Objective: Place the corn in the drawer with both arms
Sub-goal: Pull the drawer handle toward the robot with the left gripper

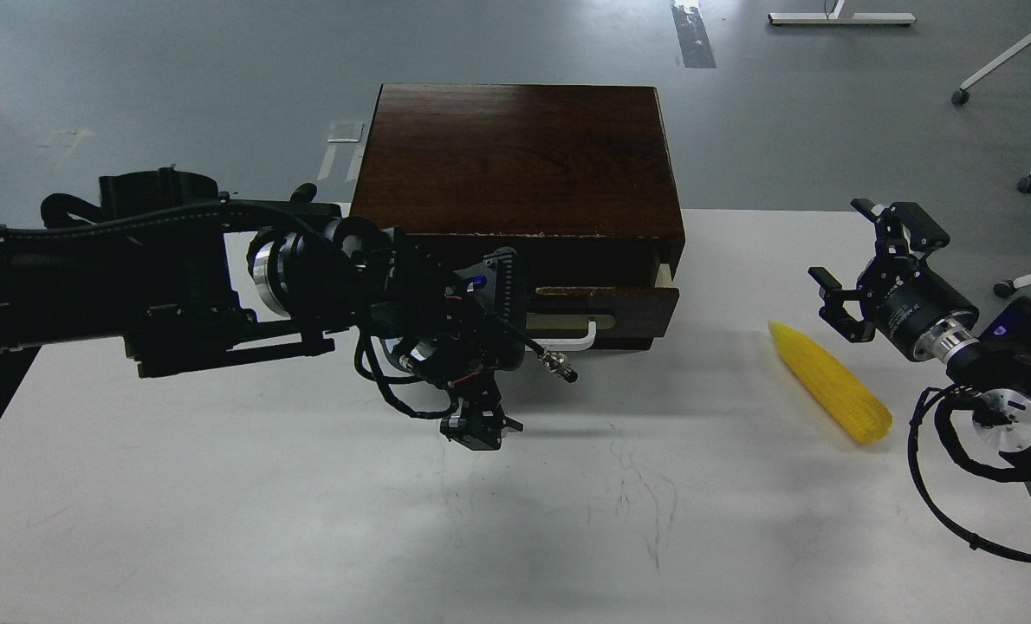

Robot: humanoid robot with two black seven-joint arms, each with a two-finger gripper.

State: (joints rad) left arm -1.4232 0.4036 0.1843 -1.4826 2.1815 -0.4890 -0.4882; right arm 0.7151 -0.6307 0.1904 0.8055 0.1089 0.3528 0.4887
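Note:
The corn should go into the drawer (619, 303), so my right gripper should next grab it by its thick lower end (861, 416).
The dark wood box (515, 156) stands at the back middle of the white table. Its drawer (619, 303) is pulled partly out, with a sliver of pale wood at its right end. The white bar handle (583, 336) shows only at its right end. My left gripper (520, 328) is a dark mass over the rest of the handle, and its fingers cannot be told apart. The yellow corn (830, 381) lies on the table at the right, tip pointing up-left. My right gripper (866, 264) is open and empty, just above and right of the corn's tip.
The white table (308, 520) reaches to the front, with faint scuff marks in the middle. Chair legs on castors (1025, 182) stand on the grey floor beyond the table's right side. My left arm's cables and a silver connector (557, 362) hang before the box.

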